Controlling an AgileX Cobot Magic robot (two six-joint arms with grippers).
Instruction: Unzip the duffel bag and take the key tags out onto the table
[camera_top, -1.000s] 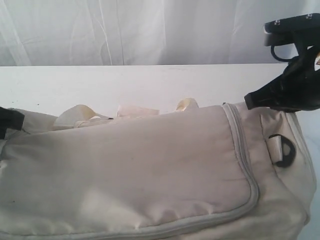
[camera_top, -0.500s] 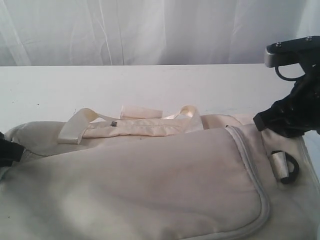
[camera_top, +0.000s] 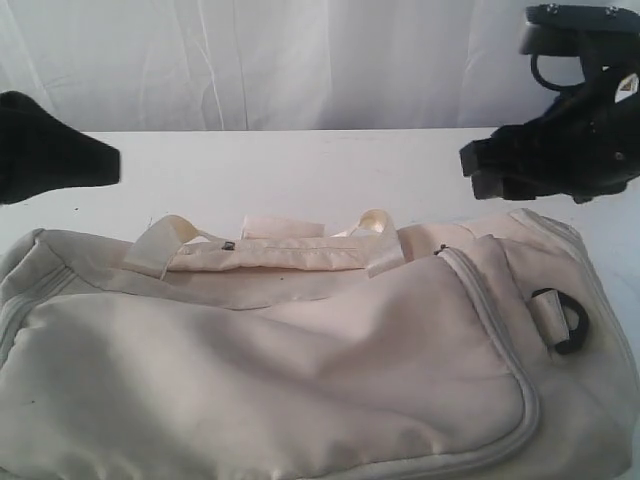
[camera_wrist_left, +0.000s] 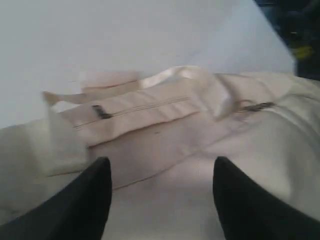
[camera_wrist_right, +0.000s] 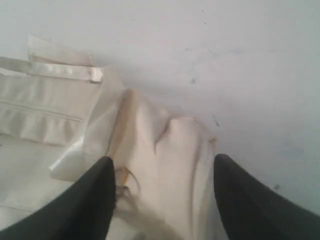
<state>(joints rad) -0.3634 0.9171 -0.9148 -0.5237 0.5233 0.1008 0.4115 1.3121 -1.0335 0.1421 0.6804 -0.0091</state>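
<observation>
The robot's right hand needs to grab the duffel bag by its webbing handle next. That is to keep the bag steady while its zipper (camera_top: 492, 319) gets opened.
The cream-white duffel bag (camera_top: 280, 350) lies on its side along the front of the white table (camera_top: 300, 165), zipped shut, its webbing handles (camera_top: 270, 245) folded on top and a black D-ring (camera_top: 570, 320) at its right end. No key tags show in any view. My left gripper (camera_top: 60, 155) hovers above the bag's left end; in the left wrist view it (camera_wrist_left: 160, 172) is open over the fabric (camera_wrist_left: 165, 145), nothing between its fingers. My right gripper (camera_top: 500, 165) hangs above the bag's right end, open (camera_wrist_right: 162, 172) over bunched fabric (camera_wrist_right: 170, 155).
A white curtain (camera_top: 300, 60) closes off the back of the table. Bare tabletop stretches behind the bag (camera_wrist_right: 225, 60). A grey zipper track (camera_top: 500, 330) curves round the bag's side panel.
The bag has dropped lower and flatter on the table. Both grippers have risen off its ends; the left one, before low at the left edge, now hovers well above the bag.
</observation>
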